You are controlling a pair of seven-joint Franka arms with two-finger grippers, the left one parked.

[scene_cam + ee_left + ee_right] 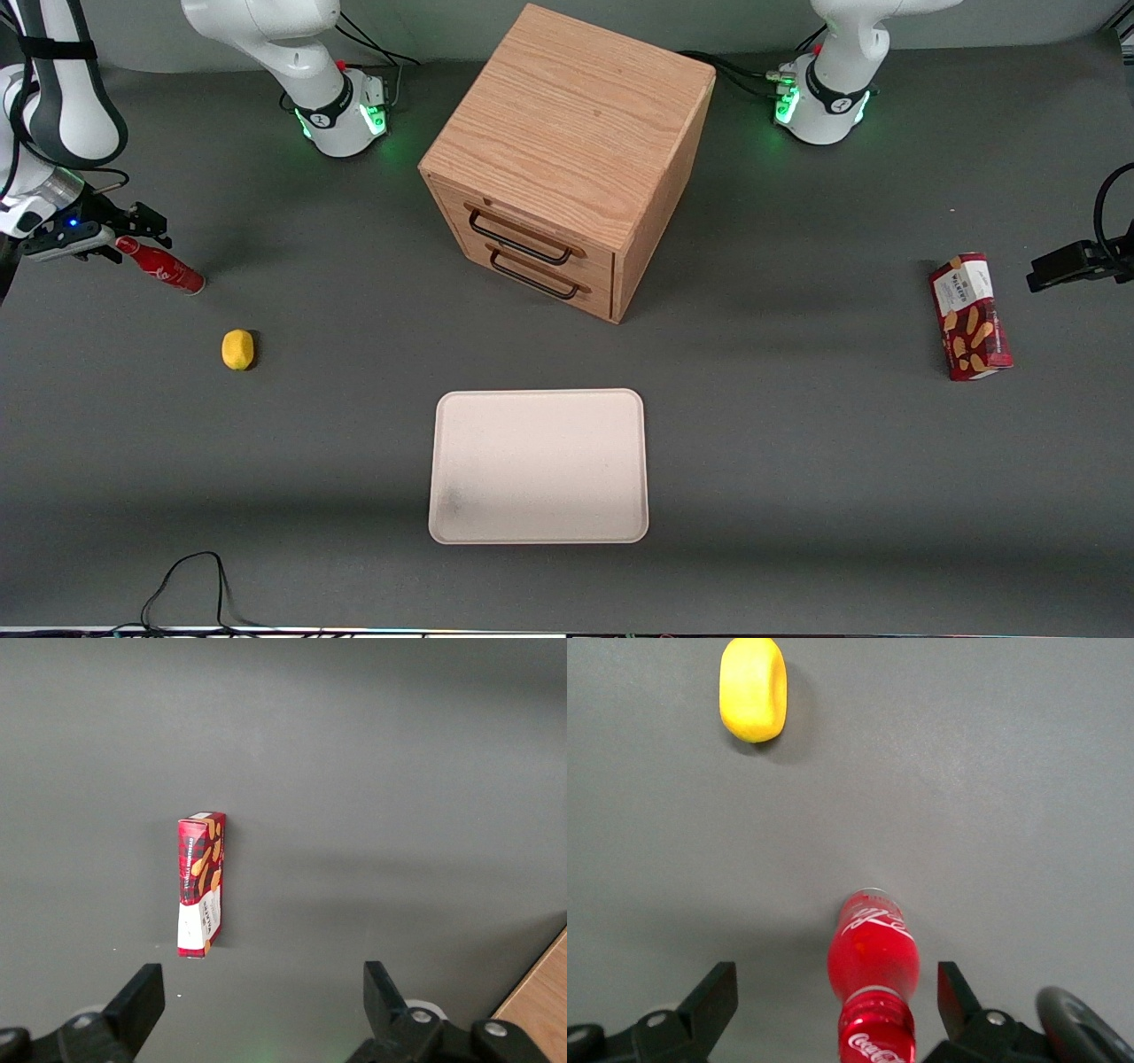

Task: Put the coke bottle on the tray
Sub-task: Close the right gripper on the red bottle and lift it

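Note:
I should next use my right gripper to pick up the coke bottle by its end with the cap (128,245) and place it on the tray (539,465).
The coke bottle (168,270) is a slim red bottle with white script. It stands upright on the dark table toward the working arm's end, cap toward the gripper. My right gripper (124,239) is at its cap end and open. In the right wrist view the gripper (837,981) has its fingers (718,992) spread wide on either side of the bottle (873,957), not touching it. The pale cream-pink tray (539,465) lies flat and bare near the front camera at mid-table, well away from the bottle.
A yellow lemon-like fruit (237,349) lies nearer the front camera than the bottle; it also shows in the right wrist view (752,688). A wooden two-drawer cabinet (567,151) stands mid-table. A red snack box (970,316) lies toward the parked arm's end, also in the left wrist view (201,883).

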